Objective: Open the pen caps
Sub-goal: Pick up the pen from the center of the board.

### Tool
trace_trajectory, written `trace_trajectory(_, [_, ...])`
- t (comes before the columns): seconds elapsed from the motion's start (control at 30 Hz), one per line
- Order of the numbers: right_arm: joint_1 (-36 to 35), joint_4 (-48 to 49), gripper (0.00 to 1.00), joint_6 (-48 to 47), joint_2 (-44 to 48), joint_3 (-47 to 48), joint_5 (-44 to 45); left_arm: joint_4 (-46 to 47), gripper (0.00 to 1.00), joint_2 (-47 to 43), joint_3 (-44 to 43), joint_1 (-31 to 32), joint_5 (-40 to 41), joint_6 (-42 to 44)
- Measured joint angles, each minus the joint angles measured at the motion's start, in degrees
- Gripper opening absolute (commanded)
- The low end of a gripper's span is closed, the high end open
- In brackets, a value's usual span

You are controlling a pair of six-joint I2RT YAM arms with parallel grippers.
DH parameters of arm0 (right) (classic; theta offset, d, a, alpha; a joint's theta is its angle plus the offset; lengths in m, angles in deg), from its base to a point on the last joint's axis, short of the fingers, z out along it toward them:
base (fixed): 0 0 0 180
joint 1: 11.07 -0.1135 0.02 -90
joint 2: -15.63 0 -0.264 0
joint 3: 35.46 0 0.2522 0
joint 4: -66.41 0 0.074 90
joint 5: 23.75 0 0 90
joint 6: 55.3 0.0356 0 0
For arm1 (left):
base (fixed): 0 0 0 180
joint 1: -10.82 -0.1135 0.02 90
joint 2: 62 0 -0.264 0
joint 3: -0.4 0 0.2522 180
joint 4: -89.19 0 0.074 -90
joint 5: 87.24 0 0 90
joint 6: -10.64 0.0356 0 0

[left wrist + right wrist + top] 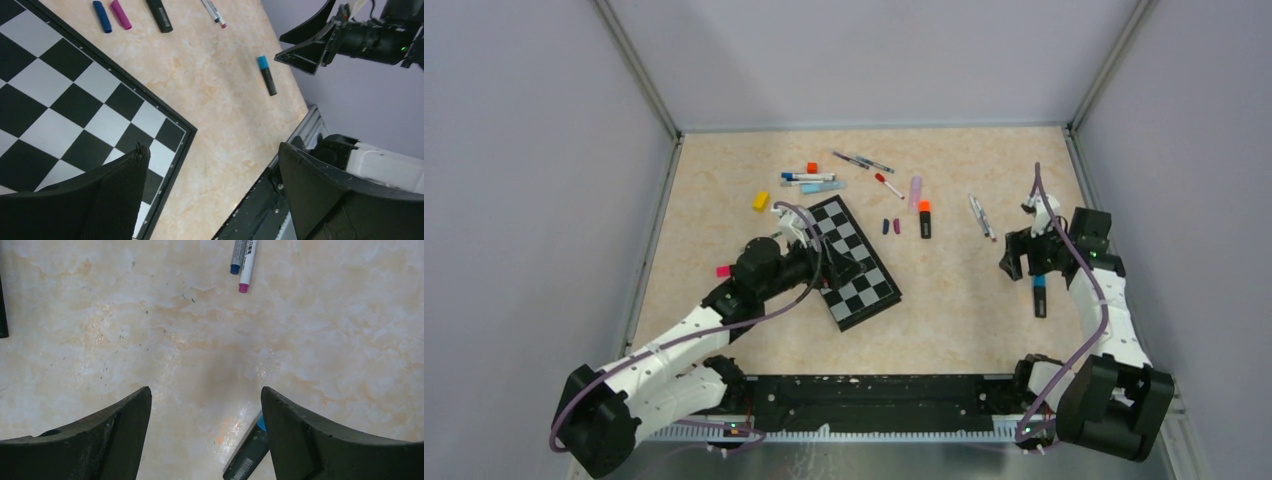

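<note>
My right gripper grabs the black marker by its black body (1040,302) (248,455) next, leaving the blue pen cap exposed for handover to my left gripper.
A black marker with a blue pen cap (1038,296) lies on the table at the right. My right gripper (1025,260) hovers open just beyond it. In the right wrist view that marker (246,454) pokes out beside the right finger, and part of it shows between the open right gripper's (206,400) fingers, on the table below. My left gripper (854,270) is open over the chessboard (871,296), and the left wrist view shows the left gripper (212,160) holding nothing. A loose blue cap (102,16) and a magenta cap (120,14) lie past the board, next to an orange-capped black marker (925,218).
Two thin pens (980,216) lie beyond the right gripper. More pens and markers (864,162) are scattered at the back, with a lilac marker (915,190), an orange-red cube (812,168) and a yellow block (761,201). A small pink piece (722,271) sits by the left arm.
</note>
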Motion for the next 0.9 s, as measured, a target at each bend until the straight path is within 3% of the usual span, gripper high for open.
trace_trajectory(0.17, [0.00, -1.44, 0.75, -2.10, -0.55, -0.07, 2.54, 4.92, 0.99, -0.13, 4.74, 0.00, 1.22, 7.78])
trace_trajectory(0.37, [1.95, -2.14, 0.60, -3.69, -5.31, -0.22, 9.46, 12.59, 0.99, 6.32, 7.67, 0.00, 1.01, 14.51])
trace_trajectory(0.6, [6.97, -4.33, 0.55, -4.52, -10.32, -0.22, 14.80, 16.70, 0.99, 10.93, 7.69, 0.00, -1.79, 17.18])
trace_trajectory(0.9, [7.48, -4.44, 0.47, -5.44, -14.27, -1.03, 16.35, 18.05, 0.99, 11.43, 7.69, 0.00, -2.86, 18.73])
